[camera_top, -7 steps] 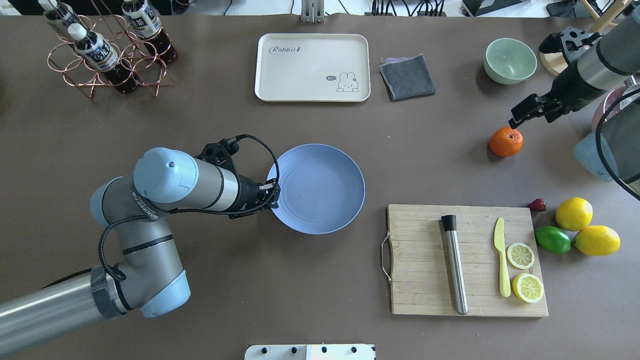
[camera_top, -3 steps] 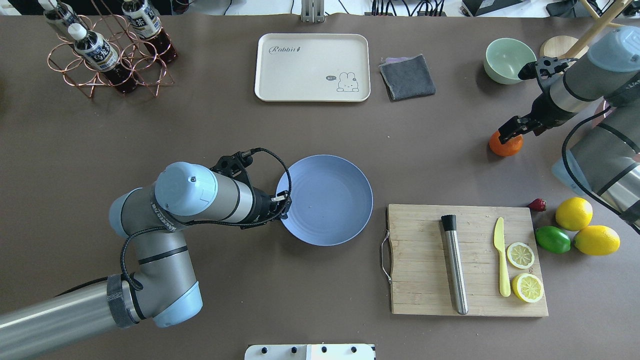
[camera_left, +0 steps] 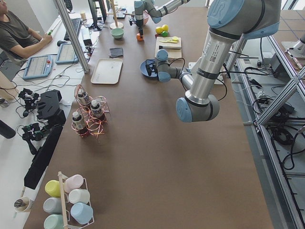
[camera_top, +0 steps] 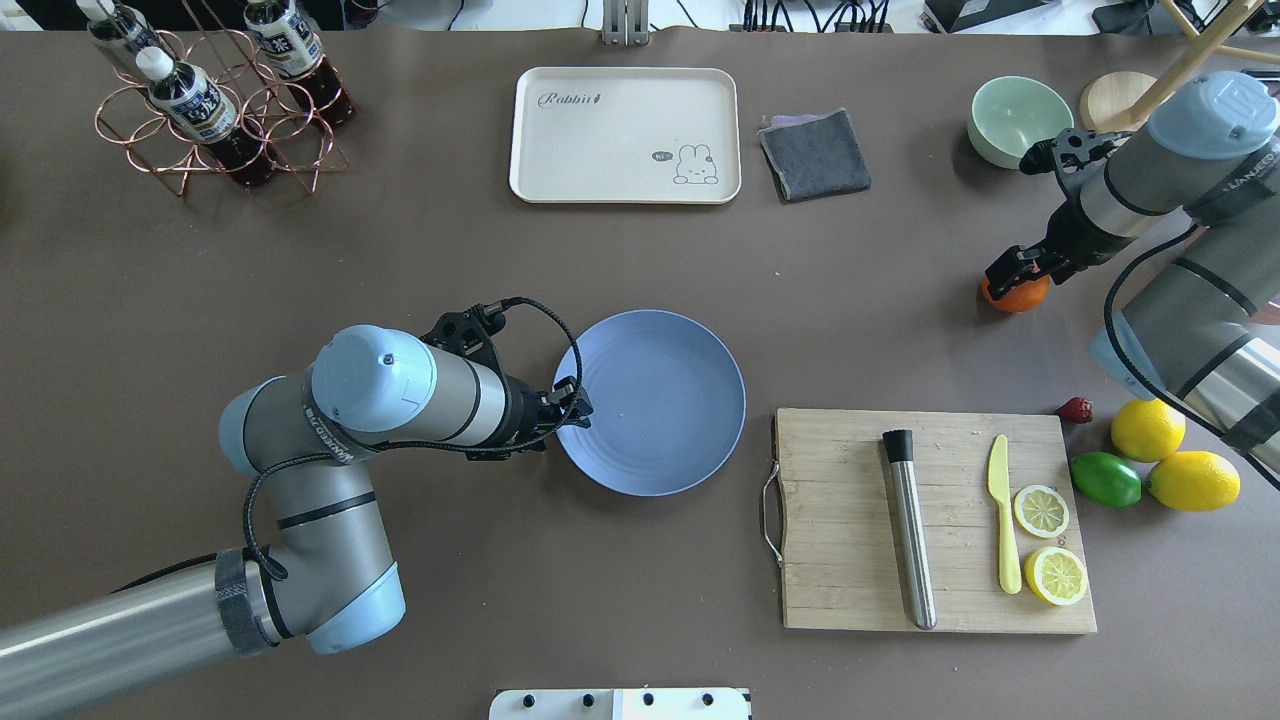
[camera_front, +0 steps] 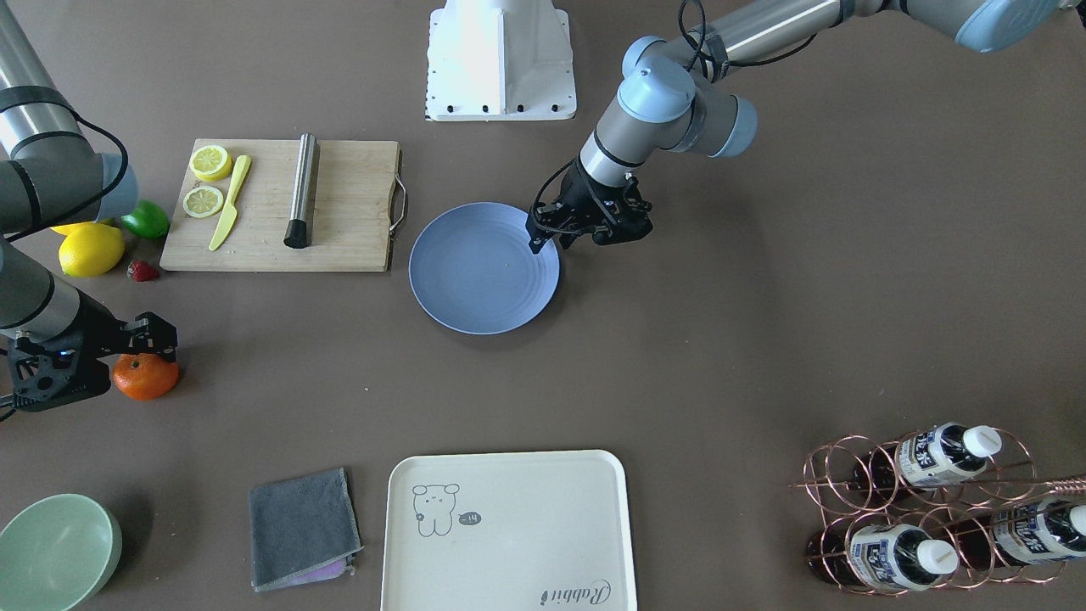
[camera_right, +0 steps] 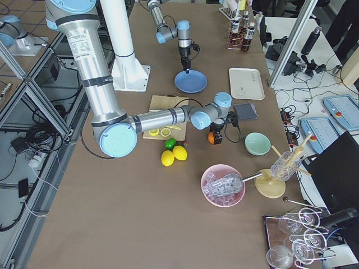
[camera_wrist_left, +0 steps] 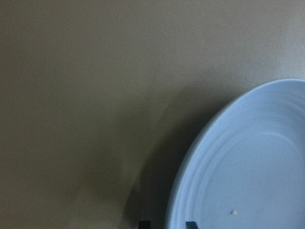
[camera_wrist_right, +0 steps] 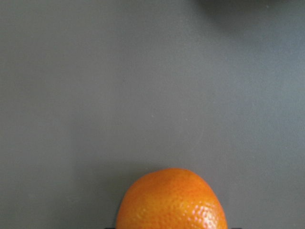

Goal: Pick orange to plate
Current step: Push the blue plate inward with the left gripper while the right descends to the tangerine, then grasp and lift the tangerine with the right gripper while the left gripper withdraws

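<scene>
My right gripper picks up the orange by its round body (camera_front: 144,378) next, to set the orange on the blue plate (camera_front: 484,275).
The orange (camera_top: 1017,296) sits on the brown table at the right, and fills the bottom of the right wrist view (camera_wrist_right: 171,200). My right gripper (camera_top: 1012,274) is open and low over it, fingers either side of the fruit and partly covering it. From the front the orange (camera_front: 146,378) shows just beside the gripper's black body. The periwinkle-blue plate (camera_top: 660,400) lies flat mid-table. My left gripper (camera_top: 578,406) is opening around its left rim. In the left wrist view the rim (camera_wrist_left: 190,157) runs down between the two fingertips.
A wooden cutting board (camera_top: 840,520) with a metal muddler, yellow knife and lemon slices lies right of the plate. Two lemons (camera_top: 1148,427), a lime (camera_top: 1105,479) and a strawberry sit beyond it. Green bowl (camera_top: 1020,120), cream tray (camera_top: 625,135), grey cloth and bottle rack stand at the back.
My left gripper dragged the plate a little to the right and toward the robot, then began to open. My right gripper came down and now straddles the orange.
</scene>
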Robot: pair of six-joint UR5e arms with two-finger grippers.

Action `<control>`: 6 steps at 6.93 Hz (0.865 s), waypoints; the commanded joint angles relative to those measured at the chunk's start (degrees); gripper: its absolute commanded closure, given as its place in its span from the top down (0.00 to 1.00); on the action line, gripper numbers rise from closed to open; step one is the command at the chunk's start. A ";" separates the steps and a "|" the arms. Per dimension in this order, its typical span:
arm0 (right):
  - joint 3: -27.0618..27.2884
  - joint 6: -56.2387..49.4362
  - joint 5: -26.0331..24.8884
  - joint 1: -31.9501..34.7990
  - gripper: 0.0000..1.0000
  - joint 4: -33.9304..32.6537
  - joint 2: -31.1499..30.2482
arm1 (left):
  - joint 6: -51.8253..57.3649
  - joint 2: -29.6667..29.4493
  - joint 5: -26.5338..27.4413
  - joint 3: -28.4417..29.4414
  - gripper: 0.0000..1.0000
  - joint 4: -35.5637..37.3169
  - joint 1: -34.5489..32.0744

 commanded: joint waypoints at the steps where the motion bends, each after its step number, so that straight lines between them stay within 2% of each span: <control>1: 0.01 1.28 0.10 -0.40 0.00 -0.04 1.73 | 0.02 0.08 0.00 -0.29 0.96 0.03 -0.36; 2: 1.49 4.59 0.71 -0.40 0.00 -0.73 4.70 | 0.02 0.08 0.00 -1.77 0.96 -0.06 -1.41; 3: 6.29 11.50 1.15 -1.27 0.00 -3.78 6.82 | 0.28 1.21 -0.17 -4.39 0.96 0.03 -4.20; 4: 13.82 17.57 0.72 -4.41 0.00 -10.52 8.58 | 5.77 4.18 -0.61 -5.81 0.96 0.03 -6.15; 5: 20.25 26.16 -1.37 -9.14 0.00 -13.54 9.47 | 12.43 6.73 -0.88 -6.00 0.96 0.20 -8.69; 6: 21.79 35.30 -7.48 -15.80 0.00 -13.83 12.26 | 19.98 10.32 -3.23 -5.91 0.96 0.12 -11.67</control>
